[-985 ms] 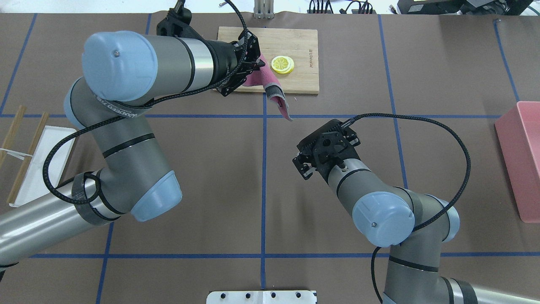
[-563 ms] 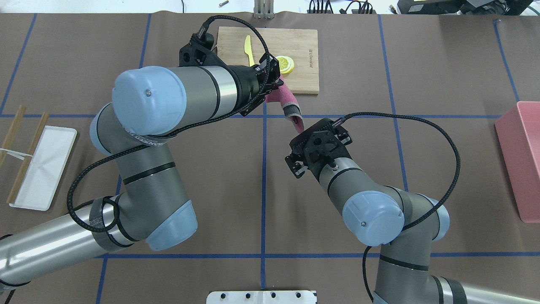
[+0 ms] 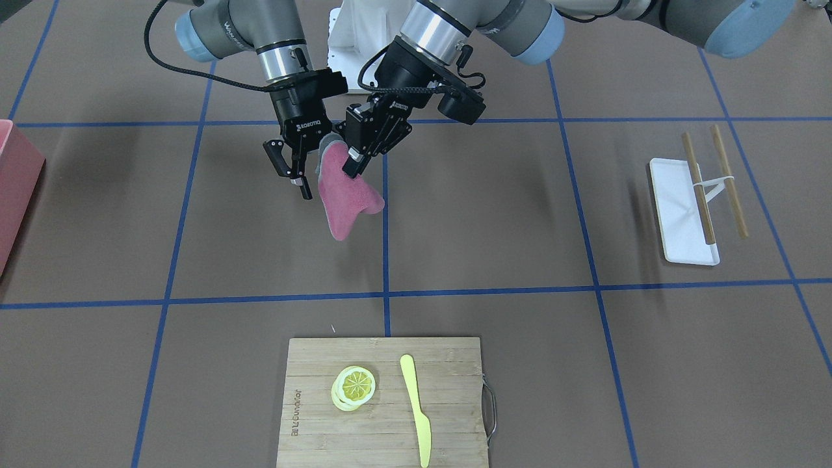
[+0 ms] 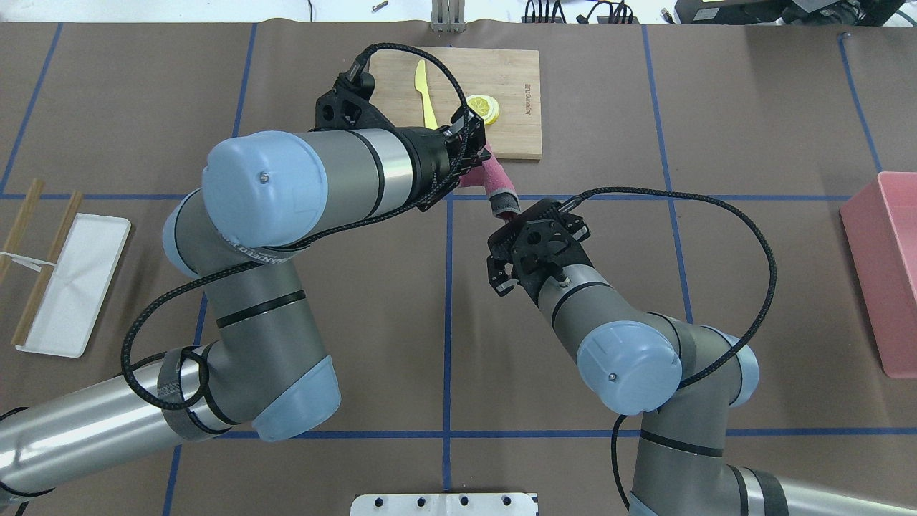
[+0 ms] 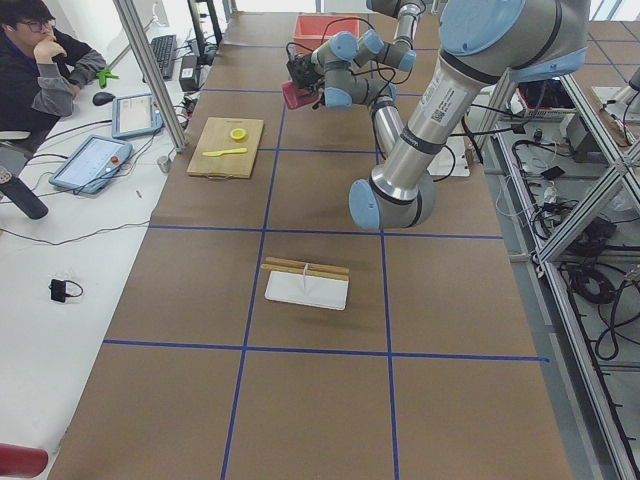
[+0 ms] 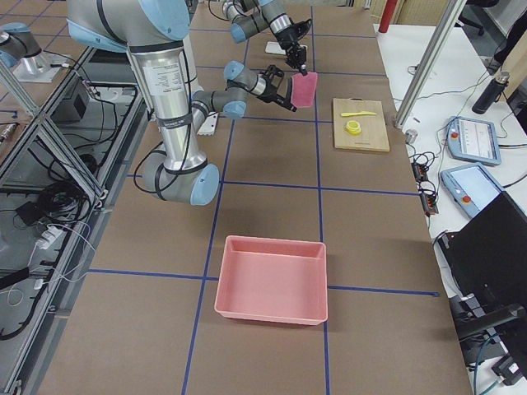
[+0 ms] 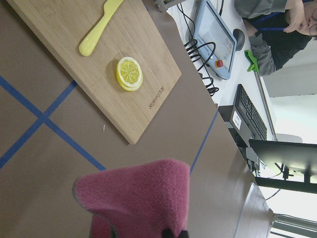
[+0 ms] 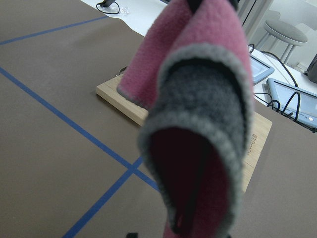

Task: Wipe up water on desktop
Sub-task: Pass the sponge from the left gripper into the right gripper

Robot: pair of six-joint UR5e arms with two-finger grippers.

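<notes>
I next need to grab the pink cloth by its lower, hanging end with my right gripper, to wipe up water on the desktop.
The desktop (image 3: pixel 494 214) is brown with blue tape lines; I see no water on it. My left gripper (image 3: pixel 354 166) is shut on the top of a pink cloth with a grey edge (image 3: pixel 344 195) and holds it hanging above the desktop, near the middle tape line. The cloth also shows in the overhead view (image 4: pixel 496 179) and the left wrist view (image 7: pixel 143 198). My right gripper (image 3: pixel 292 175) is open and empty, right beside the cloth. In the right wrist view the cloth (image 8: pixel 198 99) fills the frame close ahead.
A bamboo cutting board (image 3: pixel 448 390) with a lemon slice (image 3: pixel 354 385) and a yellow knife (image 3: pixel 416 409) lies at the far edge. A white tray (image 3: pixel 679 214) with a rack of two thick wooden bars is on my left. A pink bin (image 4: pixel 885 272) stands on my right.
My left gripper has carried the cloth from over the cutting board back towards the middle of the desktop. My right gripper has moved forward, up to the hanging cloth.
</notes>
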